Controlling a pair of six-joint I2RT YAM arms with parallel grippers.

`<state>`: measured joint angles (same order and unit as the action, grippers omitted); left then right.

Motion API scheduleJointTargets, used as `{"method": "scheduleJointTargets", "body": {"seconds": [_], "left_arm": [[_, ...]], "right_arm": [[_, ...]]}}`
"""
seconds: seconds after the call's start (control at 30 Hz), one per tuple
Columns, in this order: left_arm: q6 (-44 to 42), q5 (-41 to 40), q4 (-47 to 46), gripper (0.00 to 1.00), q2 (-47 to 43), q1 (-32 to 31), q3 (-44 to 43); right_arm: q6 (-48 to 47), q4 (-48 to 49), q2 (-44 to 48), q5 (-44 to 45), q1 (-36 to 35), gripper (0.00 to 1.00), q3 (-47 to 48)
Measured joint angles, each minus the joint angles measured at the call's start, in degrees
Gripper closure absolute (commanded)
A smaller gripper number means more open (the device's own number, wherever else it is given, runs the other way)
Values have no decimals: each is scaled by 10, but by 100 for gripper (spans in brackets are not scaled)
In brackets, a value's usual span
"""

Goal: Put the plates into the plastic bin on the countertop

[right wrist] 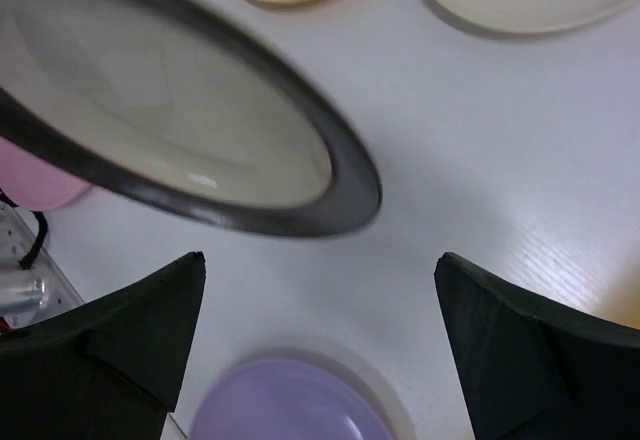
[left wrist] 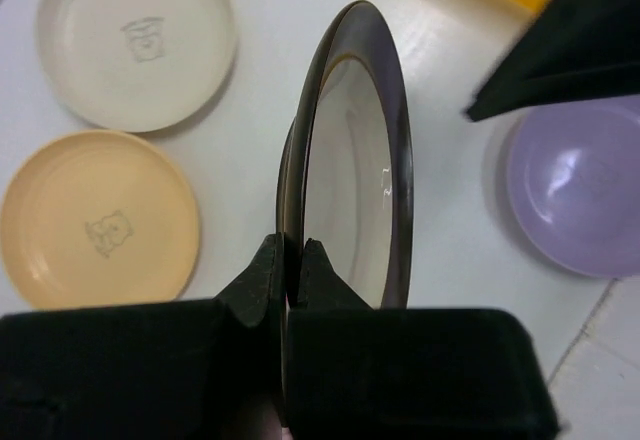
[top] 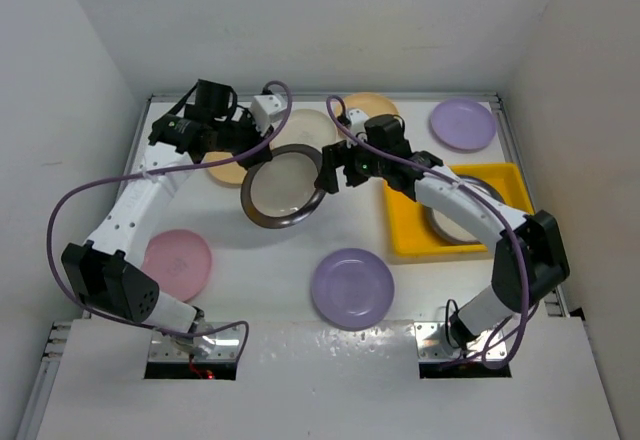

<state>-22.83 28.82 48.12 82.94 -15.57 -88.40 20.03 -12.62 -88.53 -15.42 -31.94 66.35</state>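
Note:
I need to put the held plate into the yellow plastic bin, so next I should grab the plate with my right gripper by its free dark-grey rim.
My left gripper is shut on the rim of a dark-grey-rimmed plate with a cream centre and holds it tilted above the countertop. My right gripper stands open just off this plate's right edge, with nothing between its fingers. The yellow plastic bin lies at the right and holds another dark-rimmed plate, partly hidden by the right arm.
Loose plates lie on the countertop: lilac near the front, lilac at the back right, pink at the left, cream, pale orange at the back, and another pale orange under the left arm. White walls border the surface.

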Motion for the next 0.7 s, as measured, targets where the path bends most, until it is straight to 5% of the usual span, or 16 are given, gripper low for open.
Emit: {"method": "scheduleJointTargets", "body": {"seconds": [0.13, 0.37, 0.5, 0.57, 0.6, 0.63, 0.67, 0.7], "left_arm": [[-2, 19, 34, 100, 2, -18, 0], [-9, 83, 61, 100, 2, -16, 0], [-21, 108, 45, 100, 6, -10, -3], [-28, 109, 26, 100, 12, 4, -8], [-27, 115, 28, 91, 15, 9, -11], [-26, 119, 29, 69, 15, 11, -11], [-21, 115, 27, 34, 15, 9, -11], [-11, 106, 23, 26, 17, 5, -15]], "right_arm": [[-2, 28, -21, -15, -7, 14, 12], [36, 102, -21, -33, -15, 58, -26], [40, 117, -17, -74, -15, 100, -51], [37, 124, -11, -108, -22, 100, -61], [40, 131, -6, -111, -27, 100, -66], [45, 136, 2, -110, -26, 100, -73], [53, 143, 11, -110, -22, 100, -83], [66, 141, 22, -110, -16, 100, -94]]}}
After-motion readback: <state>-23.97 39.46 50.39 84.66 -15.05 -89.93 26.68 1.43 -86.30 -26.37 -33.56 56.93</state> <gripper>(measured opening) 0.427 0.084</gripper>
